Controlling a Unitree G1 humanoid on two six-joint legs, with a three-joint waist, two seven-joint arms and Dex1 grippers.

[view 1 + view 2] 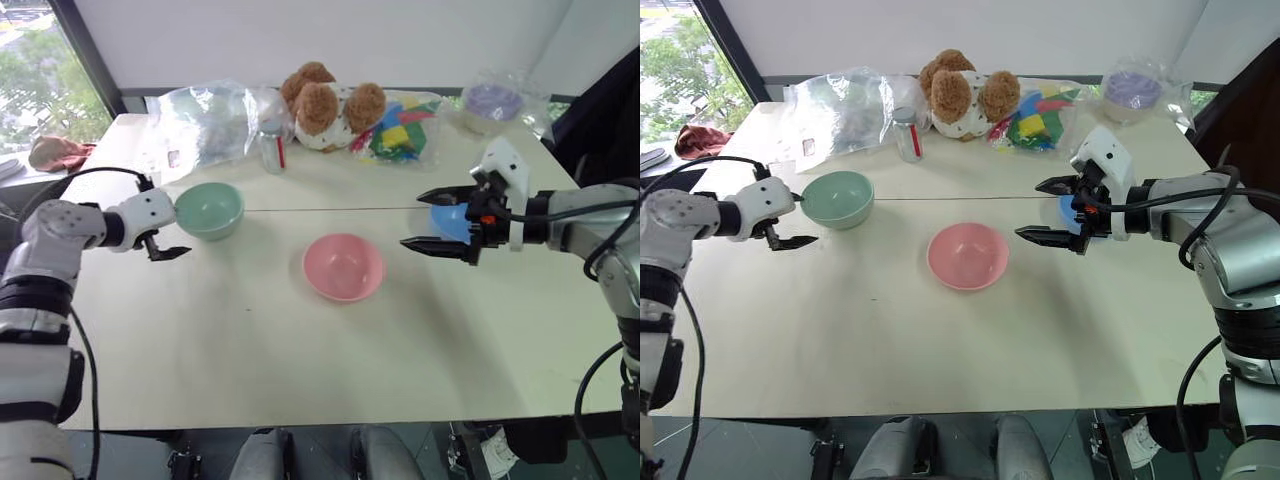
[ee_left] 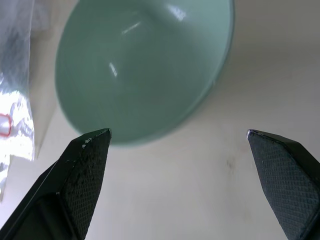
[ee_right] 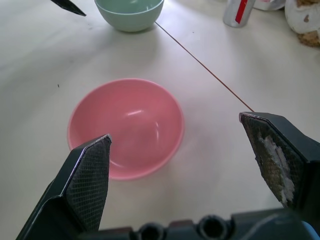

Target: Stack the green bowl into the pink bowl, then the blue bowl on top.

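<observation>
I should grab the green bowl by its rim point(image 1: 207, 230) with my left gripper next, so that it can go into the pink bowl point(image 1: 343, 266).
The green bowl point(image 1: 209, 208) stands upright at the table's left. My left gripper point(image 1: 183, 228) is open right beside the bowl's left rim, and the bowl point(image 2: 145, 65) lies just ahead of its fingers point(image 2: 85, 170). The pink bowl point(image 1: 343, 266) sits empty at the table's middle. To its right my right gripper point(image 1: 412, 220) hovers open, pointing at the pink bowl point(image 3: 125, 127), with nothing between its fingers. The blue bowl point(image 1: 450, 220) shows behind that gripper, mostly hidden by it.
Along the far edge lie clear plastic bags point(image 1: 205, 120), a small can point(image 1: 272, 145), a teddy bear point(image 1: 325, 105), a bag of coloured blocks point(image 1: 405, 128) and a purple item in a clear bag point(image 1: 492, 103). A reddish cloth point(image 1: 60, 152) lies off the far left corner.
</observation>
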